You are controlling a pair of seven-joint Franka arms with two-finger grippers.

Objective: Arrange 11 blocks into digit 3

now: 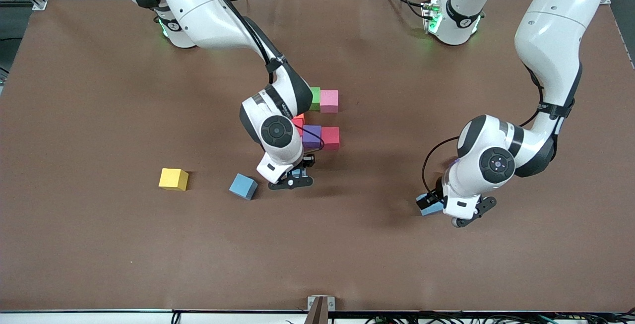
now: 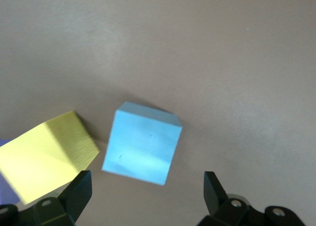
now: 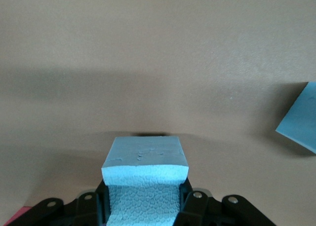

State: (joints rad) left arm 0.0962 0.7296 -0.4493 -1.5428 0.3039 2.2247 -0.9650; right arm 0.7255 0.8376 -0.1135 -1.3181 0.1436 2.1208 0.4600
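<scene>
I should grab the light blue block [image 1: 429, 205] next with my left gripper, by its opposite sides, to build the digit 3.
My right gripper [image 1: 296, 176] [image 3: 145, 199] is shut on a light blue block [image 1: 298, 172] [image 3: 145, 159], low over the table beside the cluster. That cluster shows a green block [image 1: 315, 98], a pink block [image 1: 329, 100], an orange-red one [image 1: 299, 118], a purple one [image 1: 311, 136] and a red one [image 1: 331, 138]; my right arm hides part of it. My left gripper [image 1: 430, 203] [image 2: 147, 182] is open toward the left arm's end. Just off its tips lie a light blue block [image 1: 429, 209] [image 2: 142, 143] and a yellow block [image 2: 44, 156].
A yellow block [image 1: 173, 179] and a blue block [image 1: 243, 186] [image 3: 301, 118] lie loose toward the right arm's end, nearer the front camera than the cluster. A purple patch [image 2: 4, 179] shows beside the yellow block in the left wrist view. A bracket [image 1: 320, 305] sits at the table's front edge.
</scene>
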